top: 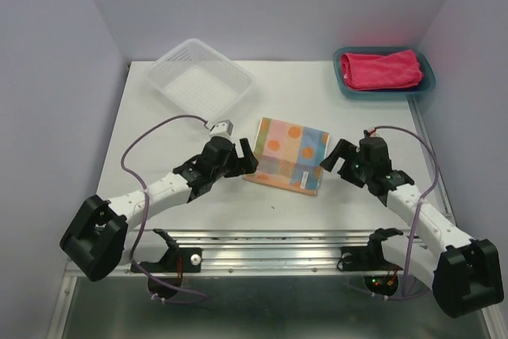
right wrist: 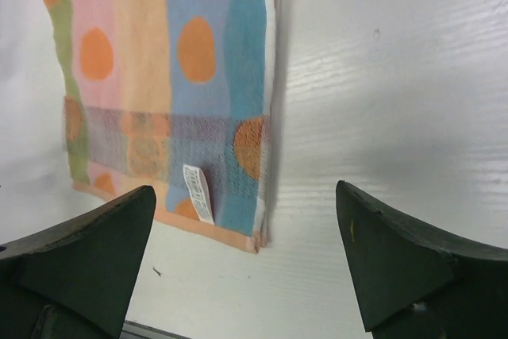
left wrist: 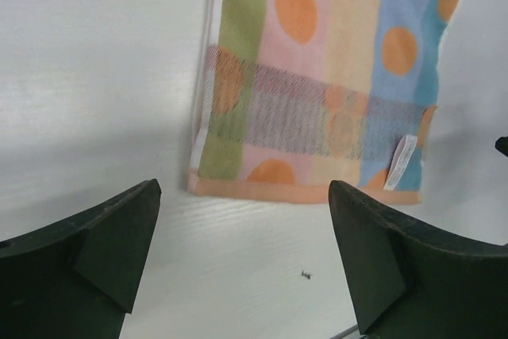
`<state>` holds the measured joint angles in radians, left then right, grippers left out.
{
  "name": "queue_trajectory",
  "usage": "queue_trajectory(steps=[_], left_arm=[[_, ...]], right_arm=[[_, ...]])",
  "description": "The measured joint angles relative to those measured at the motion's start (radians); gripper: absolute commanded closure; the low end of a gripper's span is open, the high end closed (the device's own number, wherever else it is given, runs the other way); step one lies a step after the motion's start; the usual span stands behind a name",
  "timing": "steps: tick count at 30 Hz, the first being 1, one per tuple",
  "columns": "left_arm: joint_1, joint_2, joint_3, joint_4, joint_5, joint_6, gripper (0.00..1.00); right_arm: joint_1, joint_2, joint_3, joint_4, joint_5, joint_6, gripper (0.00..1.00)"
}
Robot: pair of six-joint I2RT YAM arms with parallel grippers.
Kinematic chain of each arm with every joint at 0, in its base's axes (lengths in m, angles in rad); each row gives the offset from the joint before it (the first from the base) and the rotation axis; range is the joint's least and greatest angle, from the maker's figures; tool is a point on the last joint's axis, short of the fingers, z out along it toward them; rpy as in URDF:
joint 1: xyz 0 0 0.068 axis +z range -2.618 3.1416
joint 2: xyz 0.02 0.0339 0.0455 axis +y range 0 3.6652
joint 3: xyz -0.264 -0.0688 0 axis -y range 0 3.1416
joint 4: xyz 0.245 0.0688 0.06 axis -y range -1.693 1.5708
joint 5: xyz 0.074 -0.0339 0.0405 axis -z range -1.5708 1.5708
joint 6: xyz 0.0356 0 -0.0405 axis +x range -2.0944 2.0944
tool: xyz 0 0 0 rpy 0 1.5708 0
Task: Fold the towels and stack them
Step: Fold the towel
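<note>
My left gripper grabs the patterned towel by its far green-striped corner [top: 264, 121] next. Then it folds the towel's far edge over the towel's near edge.
The pale orange patterned towel [top: 287, 154] lies folded flat on the white table, between my two grippers. It also shows in the left wrist view [left wrist: 317, 77] and the right wrist view [right wrist: 167, 77], with a white label near its near edge. The hot pink towel [top: 379, 69] lies folded in the teal tray [top: 381, 95] at the back right. The purple towel is out of view. My left gripper [top: 248, 158] [left wrist: 244, 196] is open and empty just off the towel's left edge. My right gripper [top: 333, 156] [right wrist: 244, 192] is open and empty just off its right edge.
A white mesh basket [top: 201, 78] stands empty at the back left. A metal rail [top: 270, 245] runs along the table's near edge, with the arm bases on it. Pale walls close in the table at the back and both sides.
</note>
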<state>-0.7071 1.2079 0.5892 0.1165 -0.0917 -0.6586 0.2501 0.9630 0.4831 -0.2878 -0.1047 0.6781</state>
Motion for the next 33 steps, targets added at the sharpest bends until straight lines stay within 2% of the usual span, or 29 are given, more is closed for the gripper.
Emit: queue_trajectory(steps=[4,10,15,21,23,26,33], left_arm=[[0.001,0.123,0.188,-0.008,-0.023,0.068,0.01],[0.03,0.402,0.506,-0.024,-0.016,0.174,0.01],[0.097,0.614,0.709,-0.077,0.027,0.227,0.1],[0.14,0.75,0.827,-0.142,0.043,0.277,0.29],[0.141,0.772,0.848,-0.151,0.05,0.286,0.32],[0.141,0.804,0.878,-0.162,0.059,0.298,0.37],[0.149,0.891,0.942,-0.179,0.069,0.307,0.42]], right_arm=[[0.0,0.074,0.121,0.006,0.087,-0.005,0.0],[0.0,0.326,0.295,0.034,0.205,-0.024,0.0],[-0.008,0.498,0.391,0.043,0.231,-0.045,0.0],[-0.017,0.645,0.499,0.047,0.268,-0.073,0.0],[-0.021,0.671,0.512,0.054,0.273,-0.08,0.03],[-0.026,0.698,0.517,0.06,0.277,-0.086,0.14],[-0.037,0.768,0.541,0.072,0.278,-0.097,0.32]])
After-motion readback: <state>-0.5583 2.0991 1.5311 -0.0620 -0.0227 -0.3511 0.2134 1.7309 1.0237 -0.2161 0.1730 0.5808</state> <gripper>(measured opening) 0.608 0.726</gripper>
